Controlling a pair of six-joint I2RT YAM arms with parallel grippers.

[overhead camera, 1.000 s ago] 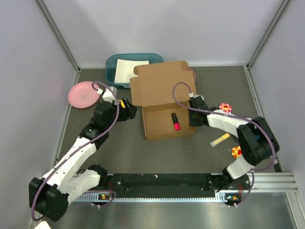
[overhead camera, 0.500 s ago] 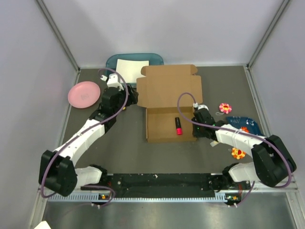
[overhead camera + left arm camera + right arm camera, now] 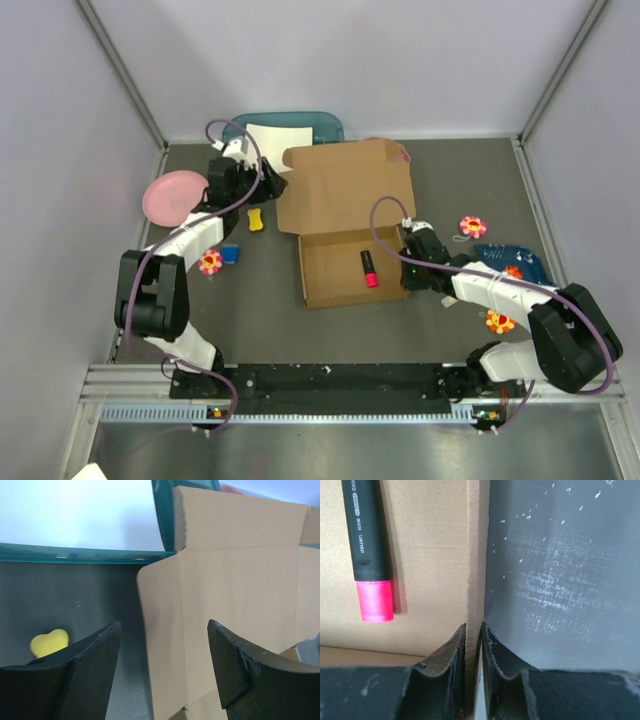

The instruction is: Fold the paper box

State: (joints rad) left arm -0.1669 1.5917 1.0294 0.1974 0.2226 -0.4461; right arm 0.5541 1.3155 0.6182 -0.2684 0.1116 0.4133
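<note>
I will next grab the lid's side flap (image 3: 287, 192) (image 3: 160, 630) with my left gripper, and then the lid's opposite flap with my right gripper. Then I can pull the whole box closer to me, with the lid still open.
The paper box (image 3: 340, 270) is brown cardboard with an open base at the table's middle and its lid (image 3: 345, 185) raised behind it. A black and pink marker (image 3: 368, 268) lies inside the base. My right gripper (image 3: 405, 272) is shut on the base's right wall; in the right wrist view the wall (image 3: 476, 555) is pinched at the gripper (image 3: 473, 630), with the marker (image 3: 367, 545) to the left. My left gripper (image 3: 268, 186) is open at the lid's left side. In the left wrist view the lid's side flap (image 3: 160, 630) stands between the open fingers of the gripper (image 3: 162, 630).
A teal bin (image 3: 235, 135) with a white sheet stands behind the lid, also in the left wrist view (image 3: 162, 525). A pink plate (image 3: 175, 195) is at the far left. A yellow piece (image 3: 256, 219), a blue block (image 3: 230, 254) and flower toys (image 3: 472, 226) lie around.
My left arm has reached farther back, its gripper now at the lid's left flap. The box has shifted and turned slightly left. My right gripper has moved toward the front along the right wall.
</note>
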